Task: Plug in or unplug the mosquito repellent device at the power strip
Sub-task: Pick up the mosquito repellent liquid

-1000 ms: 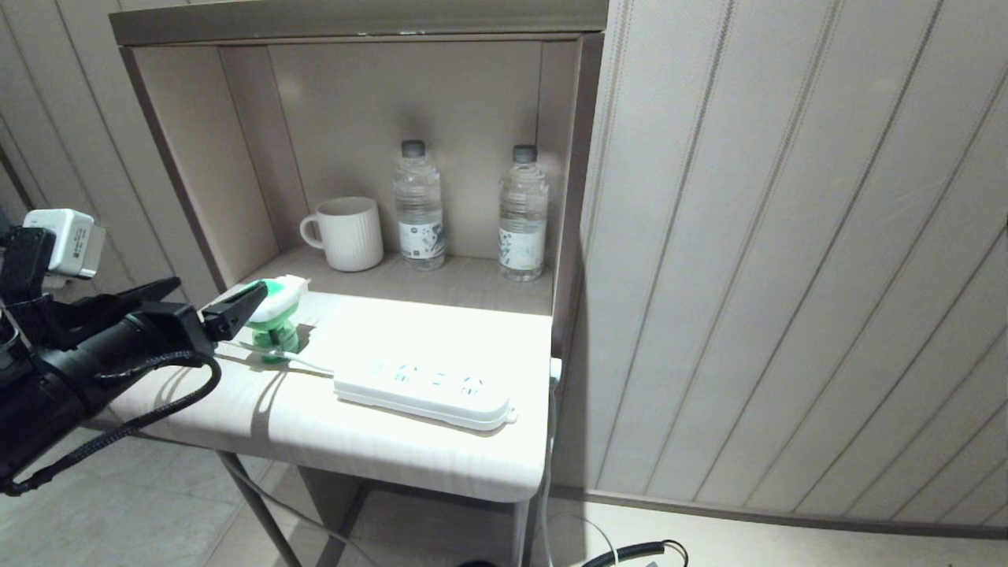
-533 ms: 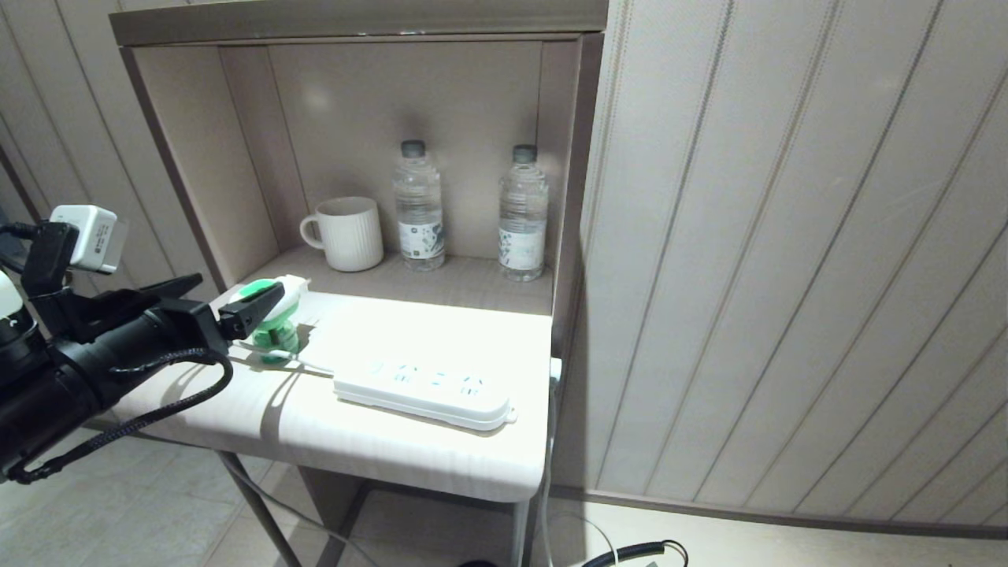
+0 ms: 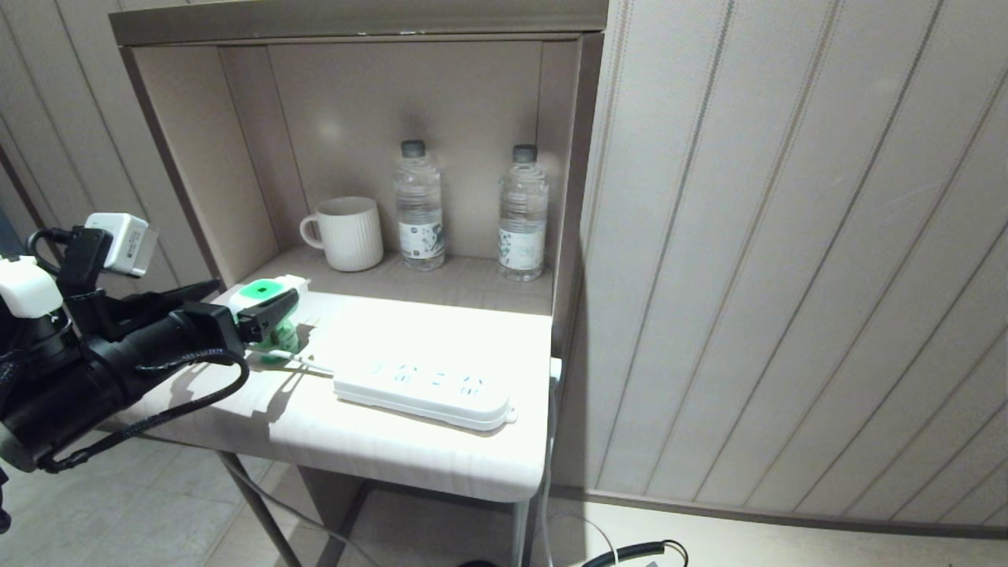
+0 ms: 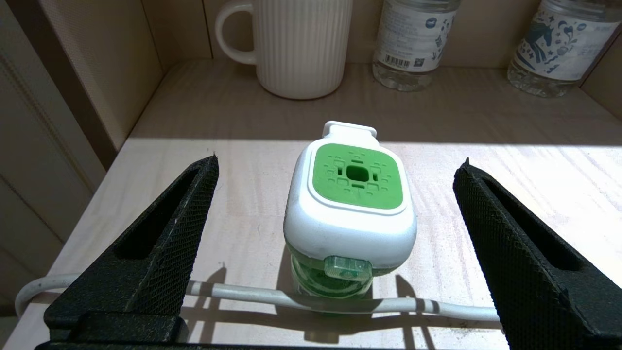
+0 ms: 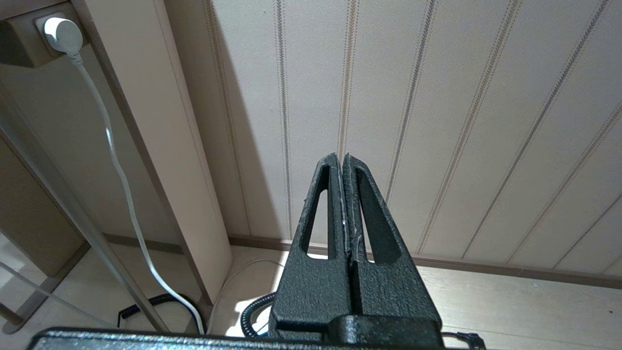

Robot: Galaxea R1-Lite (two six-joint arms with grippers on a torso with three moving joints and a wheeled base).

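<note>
The white cap still sits small beyond my left gripper's fingers, so it is too early to close. My left gripper should move about 3 cm toward the cap and about 2 cm down first.
The mosquito repellent device [image 3: 272, 335] [image 4: 352, 204], a small green bottle under a white cap with a green square centre, stands upright on the table's left part. It is apart from the white power strip [image 3: 421, 390], which lies flat nearer the table's front. My left gripper [image 3: 258, 288] [image 4: 340, 160] is open wide, its fingertips just short of the device's cap and neither touching it. The strip's thin white cord [image 4: 233, 291] runs across the table just in front of the bottle. My right gripper [image 5: 340, 156] is shut on nothing, parked low and facing the panelled wall.
At the back of the niche stand a white ribbed mug [image 3: 346, 232] and two clear water bottles [image 3: 419, 206] [image 3: 523, 214]. The niche's side wall [image 3: 197, 173] rises close on the left of the device. A white plug [image 5: 62, 30] sits in a wall socket below the table.
My left arm has moved forward and to the right, so its open fingers now point at the device's cap. The device and the power strip have not moved.
</note>
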